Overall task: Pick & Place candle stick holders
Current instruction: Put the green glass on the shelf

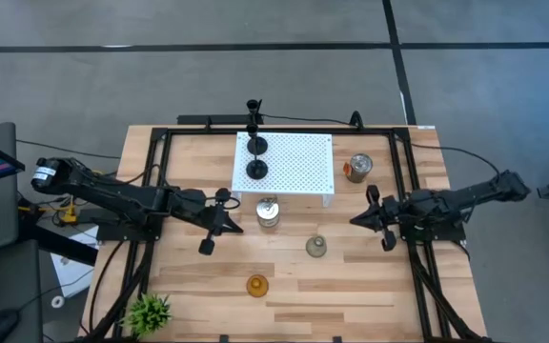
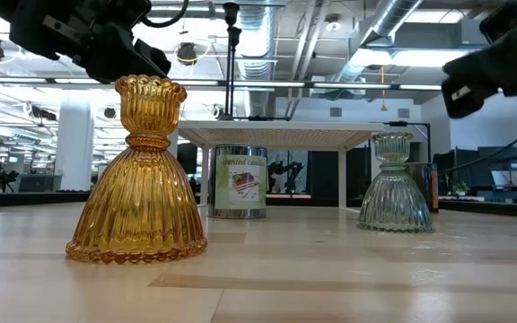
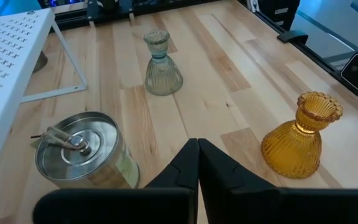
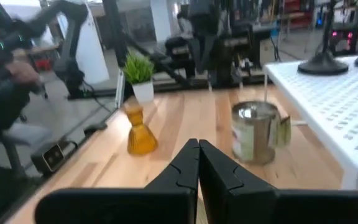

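The pale-green glass holder should go on the white perforated shelf next. My right gripper should grab the holder by its rim for that.
Two black candle stick holders stand on their disc bases on a white perforated shelf. A pale-green glass holder and an amber glass holder stand upright on the wooden table. My left gripper is shut and hangs above the table, left of a tin can. My right gripper is shut too and hangs right of the green holder. Neither touches anything.
The tin can stands just in front of the shelf. A second tin stands to the shelf's right. A small potted plant sits at the near left corner. Bare wood lies between the glass holders.
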Available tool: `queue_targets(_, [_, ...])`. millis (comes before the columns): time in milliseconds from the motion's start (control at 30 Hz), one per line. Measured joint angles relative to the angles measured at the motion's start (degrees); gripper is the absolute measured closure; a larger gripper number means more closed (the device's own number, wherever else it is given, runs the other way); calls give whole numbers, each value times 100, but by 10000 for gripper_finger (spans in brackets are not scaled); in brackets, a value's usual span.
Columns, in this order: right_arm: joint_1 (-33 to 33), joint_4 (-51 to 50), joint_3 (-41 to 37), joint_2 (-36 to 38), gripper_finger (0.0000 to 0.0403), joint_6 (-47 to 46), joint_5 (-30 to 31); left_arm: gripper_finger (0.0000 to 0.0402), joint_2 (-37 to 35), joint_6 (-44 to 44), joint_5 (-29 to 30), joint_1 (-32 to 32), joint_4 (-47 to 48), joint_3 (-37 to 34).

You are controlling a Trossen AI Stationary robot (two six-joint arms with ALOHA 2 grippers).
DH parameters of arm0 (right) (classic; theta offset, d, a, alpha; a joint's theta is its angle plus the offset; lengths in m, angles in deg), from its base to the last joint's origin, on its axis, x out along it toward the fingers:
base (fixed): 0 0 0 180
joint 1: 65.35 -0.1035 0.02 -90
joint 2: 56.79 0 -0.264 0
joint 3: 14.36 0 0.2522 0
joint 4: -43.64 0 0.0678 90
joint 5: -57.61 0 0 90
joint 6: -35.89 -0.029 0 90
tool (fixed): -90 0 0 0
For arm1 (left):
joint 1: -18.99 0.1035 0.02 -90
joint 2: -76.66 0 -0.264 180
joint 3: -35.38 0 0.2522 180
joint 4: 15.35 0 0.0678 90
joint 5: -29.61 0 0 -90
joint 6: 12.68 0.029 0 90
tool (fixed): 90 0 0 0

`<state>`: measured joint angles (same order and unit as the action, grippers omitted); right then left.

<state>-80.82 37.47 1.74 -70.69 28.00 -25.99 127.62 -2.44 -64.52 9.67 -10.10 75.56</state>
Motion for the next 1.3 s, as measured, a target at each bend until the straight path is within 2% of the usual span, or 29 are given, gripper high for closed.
queue_targets(200, [-242, 228, 130, -809, 403, -247, 499, 389, 0, -7, 0, 0, -18, 0])
queue_targets(367, [-561, 249, 602, -1690, 403, -416, 916, 388, 0, -17, -1, 0, -41, 0])
queue_targets(600, [-865, 219, 1446, -3158, 403, 127, 1020, 392, 0, 0, 1, 4, -55, 2])
queue_targets(767, [-892, 118, 2005, -4191, 403, 187, 1019, 392, 0, 0, 1, 4, -59, 2])
queue_targets(1067, [-889, -1638, 3369, -5493, 393, -22, 1015, 392, 0, -6, 1, 0, -90, 4])
queue_targets(1300, [-889, -2642, 4177, -6135, 334, -146, 824, 392, 0, -17, 1, 0, -90, 4])
